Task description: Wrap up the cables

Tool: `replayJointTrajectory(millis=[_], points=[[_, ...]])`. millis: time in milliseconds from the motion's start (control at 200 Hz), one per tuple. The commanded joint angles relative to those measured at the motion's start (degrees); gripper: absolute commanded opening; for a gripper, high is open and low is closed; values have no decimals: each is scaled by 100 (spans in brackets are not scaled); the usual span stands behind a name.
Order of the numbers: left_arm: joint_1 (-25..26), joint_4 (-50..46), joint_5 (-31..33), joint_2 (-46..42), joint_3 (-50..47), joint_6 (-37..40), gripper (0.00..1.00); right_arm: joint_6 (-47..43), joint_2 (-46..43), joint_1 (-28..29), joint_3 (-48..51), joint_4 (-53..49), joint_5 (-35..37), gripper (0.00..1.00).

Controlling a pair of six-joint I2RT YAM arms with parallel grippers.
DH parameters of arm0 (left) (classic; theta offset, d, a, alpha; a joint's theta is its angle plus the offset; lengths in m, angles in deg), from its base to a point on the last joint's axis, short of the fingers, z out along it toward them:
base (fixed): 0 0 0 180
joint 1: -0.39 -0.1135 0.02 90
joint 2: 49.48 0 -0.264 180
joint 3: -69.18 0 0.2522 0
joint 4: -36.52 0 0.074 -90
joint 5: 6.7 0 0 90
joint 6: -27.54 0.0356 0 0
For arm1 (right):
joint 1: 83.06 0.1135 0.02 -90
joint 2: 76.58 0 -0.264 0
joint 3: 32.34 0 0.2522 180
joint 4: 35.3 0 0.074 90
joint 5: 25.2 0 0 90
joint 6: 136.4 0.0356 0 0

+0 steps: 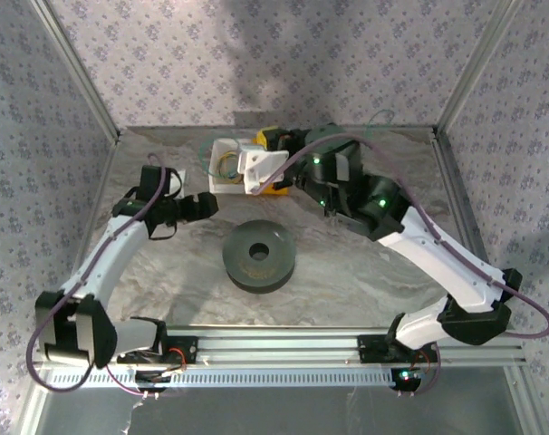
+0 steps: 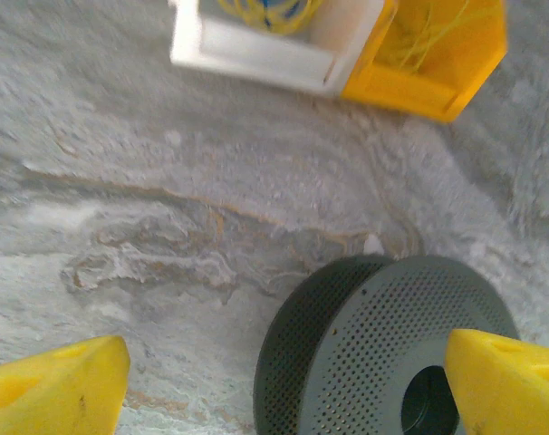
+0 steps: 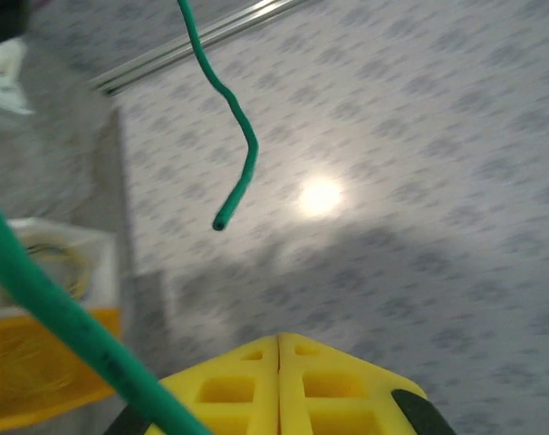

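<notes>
I should grab the dark grey spool with my left gripper next, by one disc's rim (image 1: 228, 246) (image 2: 323, 362). Then it can stand upright with its middle free for the cable to be wrapped on.
A teal-green cable (image 3: 59, 311) crosses the right wrist view from the lower left, and its loose end (image 3: 221, 221) hangs in the air in front of the wall. My right gripper (image 3: 279, 362) is shut, its yellow fingers pressed flat together. The cable passes by its left finger; I cannot tell whether it is pinched. In the top view that gripper (image 1: 267, 136) is raised over the bins at the back. A yellowish cable (image 2: 261, 11) lies coiled in the white bin (image 2: 256, 50). My left gripper (image 2: 284, 385) stands open over the table, just left of the dark spool (image 2: 392, 353).
A yellow bin (image 2: 442, 63) with thin yellow strands sits against the white bin (image 1: 222, 178). The dark grey spool (image 1: 259, 255) lies flat mid-table. Patterned walls and metal frame posts enclose the table (image 1: 365, 272). Purple arm cords loop beside both arms.
</notes>
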Motion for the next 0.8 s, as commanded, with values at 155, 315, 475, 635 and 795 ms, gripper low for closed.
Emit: replayJointTrajectory(millis=[155, 315, 475, 635, 795], points=[[440, -33, -862, 831, -103, 414, 82, 1410, -569, -110, 581, -419, -240, 0], [606, -4, -967, 1243, -96, 458, 73, 1644, -673, -165, 829, -411, -366, 0], [740, -41, -916, 1633, -105, 555, 67, 1730, -683, -178, 831, -439, -464, 0], [825, 115, -976, 1787, -193, 524, 65, 1744, -666, -200, 839, -437, -487, 0], [825, 434, -1212, 1843, -344, 405, 62, 1809, -667, -234, 890, -465, -497, 0]])
